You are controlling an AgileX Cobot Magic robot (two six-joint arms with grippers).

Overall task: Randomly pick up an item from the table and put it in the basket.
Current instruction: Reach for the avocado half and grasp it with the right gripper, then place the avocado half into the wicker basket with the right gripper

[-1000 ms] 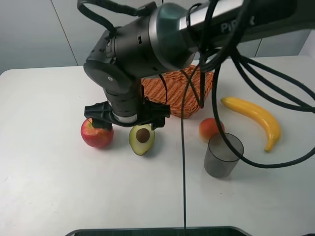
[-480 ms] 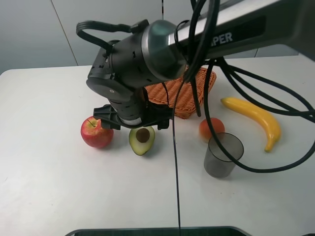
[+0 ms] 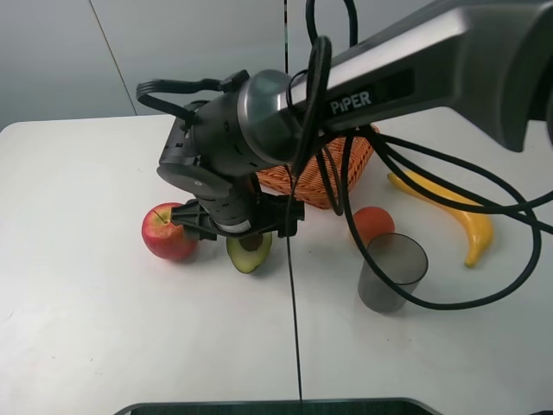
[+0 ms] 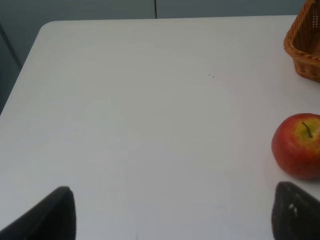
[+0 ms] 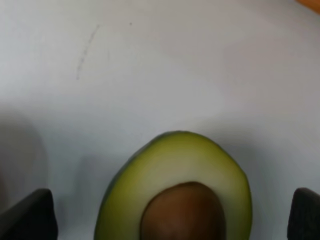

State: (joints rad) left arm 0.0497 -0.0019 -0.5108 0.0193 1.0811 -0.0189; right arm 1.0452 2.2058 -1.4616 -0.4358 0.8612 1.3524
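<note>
The halved avocado (image 3: 251,257) should go in the basket (image 3: 333,177), so my right gripper should next grab the avocado by its green-skinned sides.
The halved avocado (image 3: 251,257) lies cut side up on the white table (image 3: 104,328), between the red apple (image 3: 166,233) and the basket (image 3: 333,177). My right gripper (image 3: 240,235) hangs low right over it, jaws open, hiding its upper half. In the right wrist view the avocado (image 5: 175,170) with its brown pit lies between the two dark fingertips (image 5: 29,215), which are not touching it. My left gripper (image 4: 172,220) is open and empty over bare table; it does not show in the exterior view.
The apple (image 4: 298,145) sits close to the left of the avocado. An orange-red round fruit (image 3: 373,222), a grey translucent cup (image 3: 391,272) and a banana (image 3: 454,212) lie to the right. A basket corner (image 4: 305,45) shows in the left wrist view.
My right gripper has come down onto the avocado and now covers its top half. The arm's wrist has swung lower. The fruit has not moved.
</note>
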